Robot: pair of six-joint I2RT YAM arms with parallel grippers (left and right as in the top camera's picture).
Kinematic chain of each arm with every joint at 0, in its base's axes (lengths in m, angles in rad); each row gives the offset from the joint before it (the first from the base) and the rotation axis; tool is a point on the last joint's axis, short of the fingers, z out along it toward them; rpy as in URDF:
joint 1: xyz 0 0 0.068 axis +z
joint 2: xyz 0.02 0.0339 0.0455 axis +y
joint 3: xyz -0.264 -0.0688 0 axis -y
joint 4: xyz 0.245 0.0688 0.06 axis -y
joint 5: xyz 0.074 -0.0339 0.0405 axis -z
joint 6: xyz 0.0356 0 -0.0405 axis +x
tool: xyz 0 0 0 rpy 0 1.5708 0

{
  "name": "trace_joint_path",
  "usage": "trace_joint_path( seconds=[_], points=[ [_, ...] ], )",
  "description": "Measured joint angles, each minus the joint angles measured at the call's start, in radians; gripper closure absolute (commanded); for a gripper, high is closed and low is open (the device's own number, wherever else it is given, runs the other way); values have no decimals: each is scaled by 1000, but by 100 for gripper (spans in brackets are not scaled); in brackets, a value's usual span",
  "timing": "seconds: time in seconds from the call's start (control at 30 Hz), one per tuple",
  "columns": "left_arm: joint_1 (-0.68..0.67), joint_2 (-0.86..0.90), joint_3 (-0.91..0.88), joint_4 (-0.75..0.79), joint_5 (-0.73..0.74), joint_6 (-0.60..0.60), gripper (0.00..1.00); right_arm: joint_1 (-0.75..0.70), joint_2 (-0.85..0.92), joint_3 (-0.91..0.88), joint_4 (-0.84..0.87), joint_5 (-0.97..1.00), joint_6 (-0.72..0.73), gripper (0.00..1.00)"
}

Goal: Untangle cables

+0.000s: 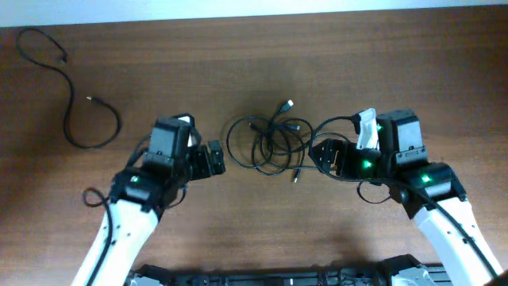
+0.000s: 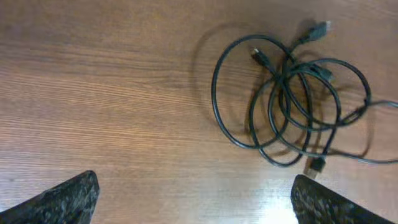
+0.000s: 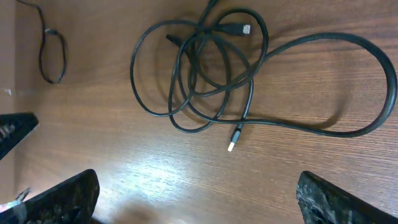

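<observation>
The left gripper should next grab the bundle's outer cable loop (image 1: 229,144) (image 2: 214,98) on the side of the bundle nearest the gripper. This leaves plug ends free, so that it can untangle one cable.
A knotted bundle of thin black cables (image 1: 270,141) lies at the table's middle, its loops overlapping and small plug ends sticking out. It also shows in the left wrist view (image 2: 292,99) and the right wrist view (image 3: 205,68). A separate loose black cable (image 1: 71,95) lies at the far left and shows in the right wrist view (image 3: 53,56). My left gripper (image 1: 213,159) (image 2: 196,199) is open and empty just left of the bundle. My right gripper (image 1: 327,155) (image 3: 199,196) is open and empty just right of it.
The wooden table's far edge (image 1: 254,17) runs along the top of the overhead view. A large loop of one bundled cable (image 3: 348,93) reaches out toward my right arm. A dark rail (image 1: 270,278) lies along the near edge.
</observation>
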Motion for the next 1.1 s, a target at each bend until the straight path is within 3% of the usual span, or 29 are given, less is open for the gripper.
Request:
trace_joint_path(
  seconds=[0.07,0.17,0.2,0.37,0.47,0.57,0.63,0.87,1.1],
  points=[
    [0,75,-1,48,-3,-44,2,0,45,0,0,2,0,1],
    [0,271,-2,161,74,-78,13,0,159,0,2,2,0,1],
    [-1,322,-2,182,90,-114,21,0,183,0,2,2,0,1],
    [-1,548,-6,345,175,-219,38,0,261,1,21,2,0,1],
    [-6,583,-7,417,194,-225,60,0,262,1,54,2,0,1],
    [-43,601,-7,462,195,-227,70,0,262,1,54,2,0,1],
    [-61,601,-7,466,177,-227,100,0,262,1,54,2,0,1],
    [-66,592,-7,476,145,-210,100,0,262,1,54,2,0,1],
    [-66,392,-7,465,145,-188,100,0,262,1,57,2,0,1]
  ],
)
